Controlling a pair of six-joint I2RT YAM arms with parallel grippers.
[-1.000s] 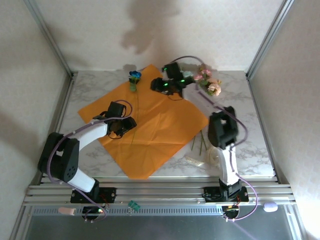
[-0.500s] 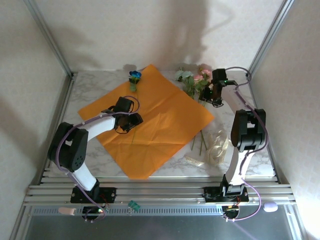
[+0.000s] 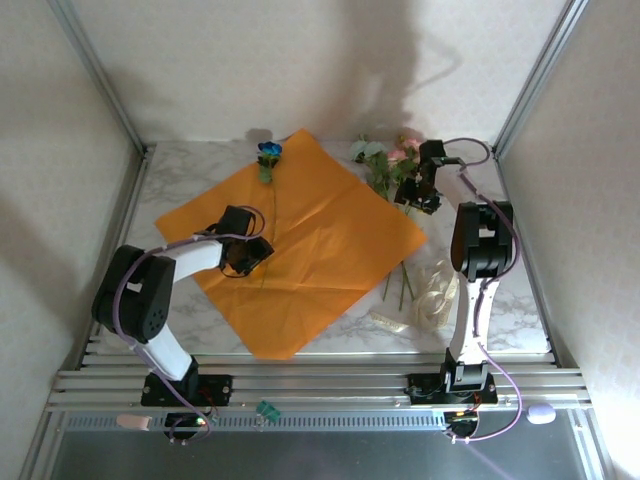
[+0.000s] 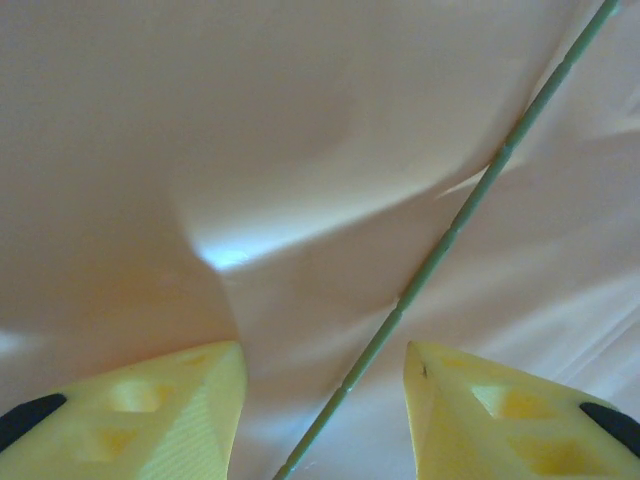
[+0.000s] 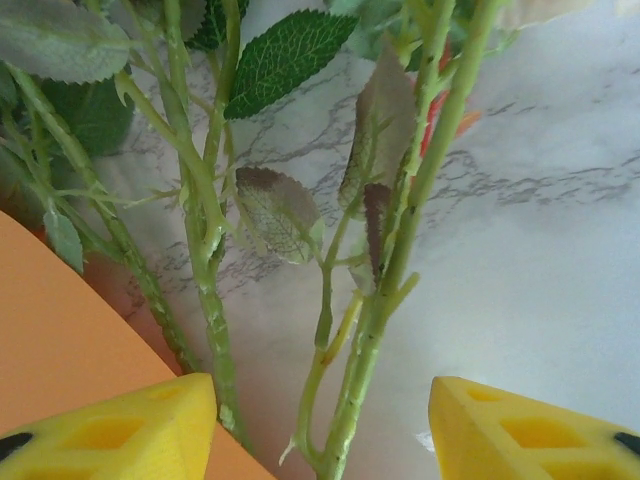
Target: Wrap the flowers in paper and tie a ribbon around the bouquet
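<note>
The pink flowers' blooms should stay free to lay on the orange paper (image 3: 320, 235). My right gripper should grab the flowers across their green stems, just short of the leaves.
The orange paper (image 3: 320, 235) lies flat in the middle of the marble table (image 3: 190, 160). A blue flower (image 3: 269, 152) rests at its far edge, its thin green stem (image 4: 470, 205) running down across the sheet. My left gripper (image 3: 247, 254) is low over the paper, open, and the stem passes between its yellow fingers (image 4: 160, 410) untouched. The pink, white and green flowers (image 3: 385, 158) lie at the paper's right corner. My right gripper (image 3: 415, 193) is open astride their stems (image 5: 385, 290), touching none. The cream ribbon (image 3: 432, 295) lies at the right front.
Metal frame posts (image 3: 525, 85) and walls close in the table on three sides. The bunch's stem ends (image 3: 400, 285) stick out past the paper's right edge, next to the ribbon. Bare marble (image 5: 540, 250) lies to the right of the stems.
My right arm swung from over the paper's far edge to the bunch's stems at the right, and its jaws widened. The left gripper shifted slightly along the blue flower's stem.
</note>
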